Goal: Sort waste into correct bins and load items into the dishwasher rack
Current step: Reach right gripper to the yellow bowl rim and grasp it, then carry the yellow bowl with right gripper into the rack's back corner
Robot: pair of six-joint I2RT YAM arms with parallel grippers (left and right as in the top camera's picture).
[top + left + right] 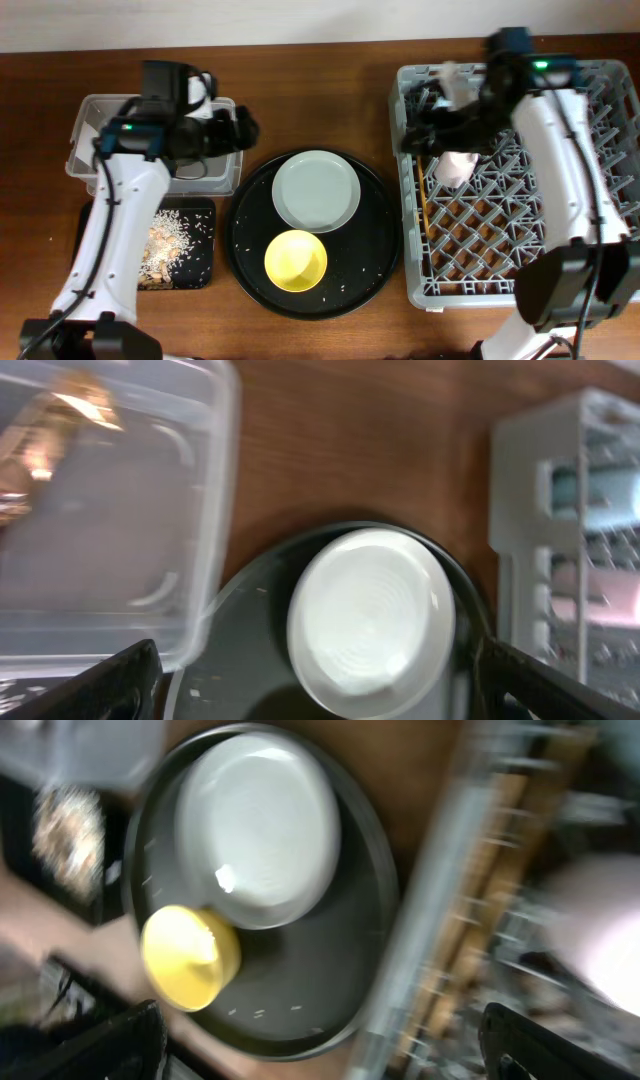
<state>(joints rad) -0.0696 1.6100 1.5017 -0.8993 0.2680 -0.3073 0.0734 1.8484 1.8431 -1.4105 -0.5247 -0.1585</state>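
Next, my right gripper picks up the yellow bowl (296,260) (190,957) by one rim edge, leaving the opposite side free to load the bowl tilted into the rack.
The pale grey-green plate (316,190) and the yellow bowl (296,260) sit on the large round black tray (375,240). My left gripper (245,128) is open and empty, above the gap between the clear tub (85,160) and the plate (370,620). The gold-brown foil wrapper (60,410) lies in the clear tub (205,510). Food scraps with rice (165,240) lie in the shallow black tray (200,275). My right gripper (412,128) is open and empty over the left edge of the grey rack (520,285). The pink cup (458,166) and the wooden chopsticks (425,210) are in the rack. A light-blue cup (600,495) shows in the rack.
Stray rice grains lie scattered on the round black tray (300,1000). The plate (260,825) and the bowl (190,955) also show in the blurred right wrist view. Brown tabletop lies between the round tray and the rack.
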